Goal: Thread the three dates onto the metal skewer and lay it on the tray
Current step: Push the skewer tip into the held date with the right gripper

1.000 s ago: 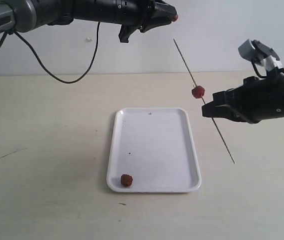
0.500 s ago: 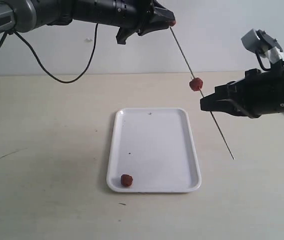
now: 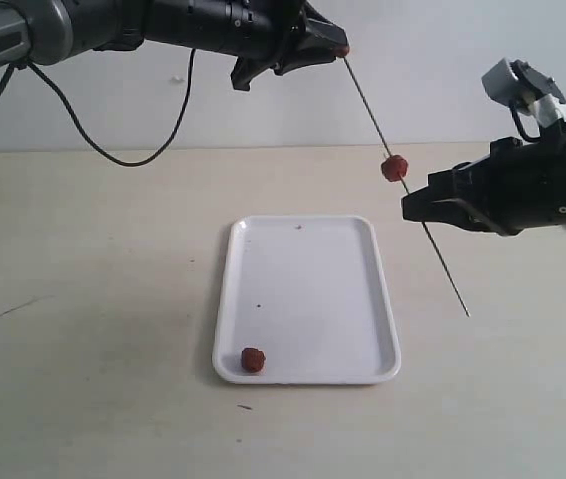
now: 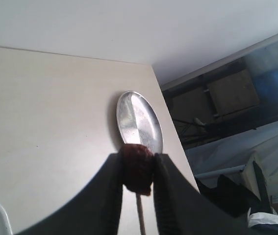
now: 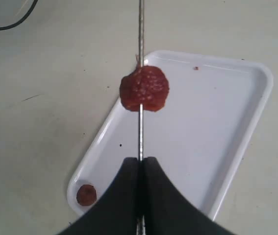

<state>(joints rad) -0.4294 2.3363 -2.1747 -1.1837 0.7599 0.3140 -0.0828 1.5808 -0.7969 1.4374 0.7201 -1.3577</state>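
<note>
My left gripper should keep holding and move about 8 cm across, toward the date already on the skewer, and about 1 cm down before it lets go, as the skewer's upper tip [image 4: 138, 197] only meets the held date [image 4: 138, 169] from below. If it opened before the tip reaches the date's top, the date would fall.
My right gripper [image 3: 414, 211] [image 5: 140, 164] is shut on the thin metal skewer [image 3: 432, 254] [image 5: 140, 34], holding it slanted in the air to the right of the white tray [image 3: 382, 299] [image 5: 237, 142]. One date [image 3: 394, 168] [image 5: 144, 88] sits threaded on the rod just above those fingers. High up, my left gripper [image 3: 340, 46] [image 4: 138, 169] is shut on a second date [image 4: 137, 166], and the skewer's upper tip [image 4: 140, 215] meets it from below. The third date [image 3: 253, 359] [image 5: 86, 194] lies in the tray's near left corner.
A silvery round dish [image 4: 139, 120] lies on the beige table beyond the left fingers, near the table's edge. A black cable [image 3: 113, 150] hangs from the left arm toward the back of the table. A dark speck [image 3: 246, 406] lies in front of the tray.
The right gripper has raised and shifted the skewer, bringing its upper tip to the date held in the left gripper. The left arm has barely moved.
</note>
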